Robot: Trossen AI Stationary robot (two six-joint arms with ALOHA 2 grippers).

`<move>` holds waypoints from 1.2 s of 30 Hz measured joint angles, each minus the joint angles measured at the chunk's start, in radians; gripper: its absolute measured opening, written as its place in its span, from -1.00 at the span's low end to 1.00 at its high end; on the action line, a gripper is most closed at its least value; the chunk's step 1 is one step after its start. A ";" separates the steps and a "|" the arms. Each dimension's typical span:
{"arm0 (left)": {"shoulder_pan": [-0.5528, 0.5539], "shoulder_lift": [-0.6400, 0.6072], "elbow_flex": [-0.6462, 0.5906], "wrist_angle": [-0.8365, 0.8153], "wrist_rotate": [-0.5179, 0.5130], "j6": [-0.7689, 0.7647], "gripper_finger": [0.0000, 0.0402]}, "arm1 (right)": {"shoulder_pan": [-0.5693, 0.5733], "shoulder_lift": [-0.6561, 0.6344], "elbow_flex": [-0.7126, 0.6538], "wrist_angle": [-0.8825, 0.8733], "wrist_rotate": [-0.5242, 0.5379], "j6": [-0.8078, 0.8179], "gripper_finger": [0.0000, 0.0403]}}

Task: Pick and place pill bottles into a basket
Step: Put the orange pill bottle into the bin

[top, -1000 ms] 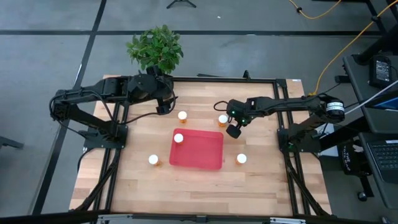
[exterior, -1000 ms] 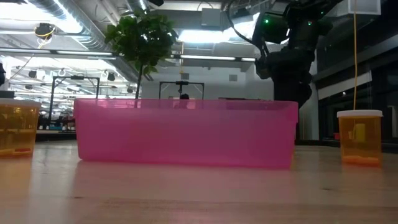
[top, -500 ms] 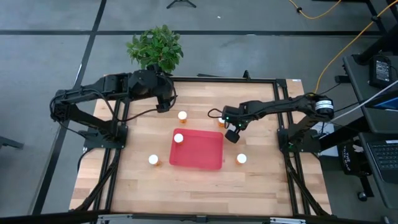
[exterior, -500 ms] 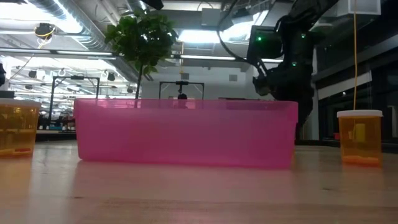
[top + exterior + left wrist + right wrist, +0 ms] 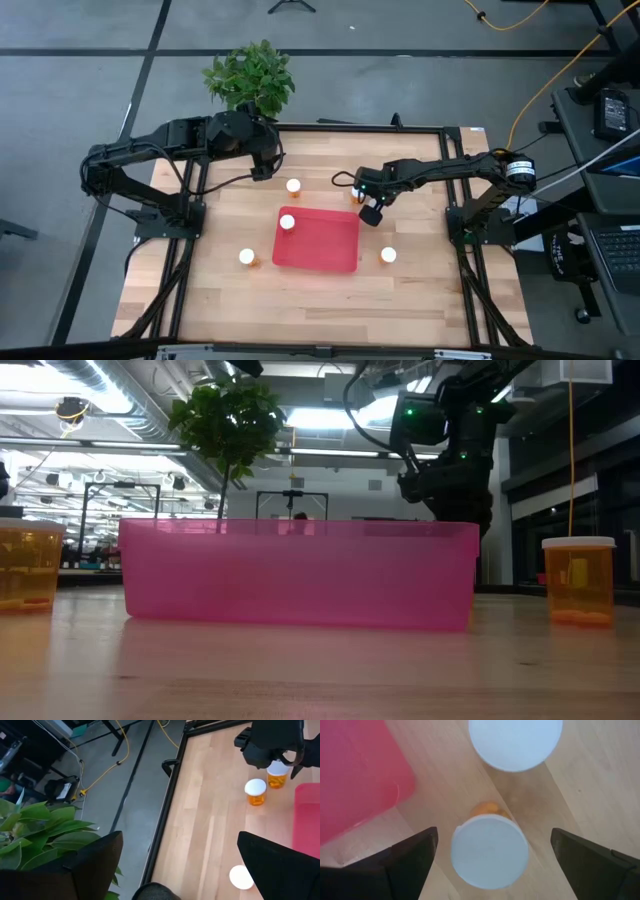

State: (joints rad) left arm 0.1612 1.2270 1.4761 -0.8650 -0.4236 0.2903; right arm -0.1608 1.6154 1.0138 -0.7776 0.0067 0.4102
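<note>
The right gripper's fingers are beside the white cap of the pill bottle, level with it in the wrist view. The right gripper should close on the pill bottle next. Closing now would hold it.
The red tray (image 5: 316,240) lies mid-table and holds one amber bottle with a white cap (image 5: 287,222). Other bottles stand on the wood at the far side (image 5: 294,185), near left (image 5: 246,257) and near right (image 5: 388,255). My right gripper (image 5: 362,190) hangs open, pointing down, off the tray's far right corner. Its fingers stand on either side of one bottle's cap (image 5: 490,851) without touching it, with a second bottle (image 5: 516,740) just beyond. My left gripper (image 5: 262,165) is open and empty at the far left, by the plant.
A potted plant (image 5: 250,78) stands at the table's far left edge, close to my left arm. In the low view the tray wall (image 5: 300,575) hides the table's middle, with one bottle to its left (image 5: 25,565) and one to its right (image 5: 578,582).
My right gripper has moved a little toward the table's left and now stands over the bottle by the tray's far right corner, covering its cap in the high view. The bottles and the tray have stayed in place.
</note>
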 joint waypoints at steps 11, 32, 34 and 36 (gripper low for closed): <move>0.000 0.000 0.000 0.000 0.000 0.010 0.94 | 0.000 0.000 0.000 -0.011 0.003 0.006 0.74; 0.000 0.000 0.000 0.000 0.000 0.010 0.94 | 0.000 -0.001 0.000 -0.013 -0.012 0.008 0.09; 0.000 0.000 0.000 0.000 0.000 0.010 0.94 | 0.000 -0.002 0.000 -0.014 -0.026 0.008 0.06; 0.000 0.000 0.000 0.000 -0.001 0.010 0.94 | 0.000 -0.002 0.000 -0.018 -0.034 0.017 0.06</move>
State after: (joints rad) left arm 0.1612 1.2270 1.4761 -0.8650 -0.4244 0.3008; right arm -0.1608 1.6135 1.0138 -0.7956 -0.0270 0.4277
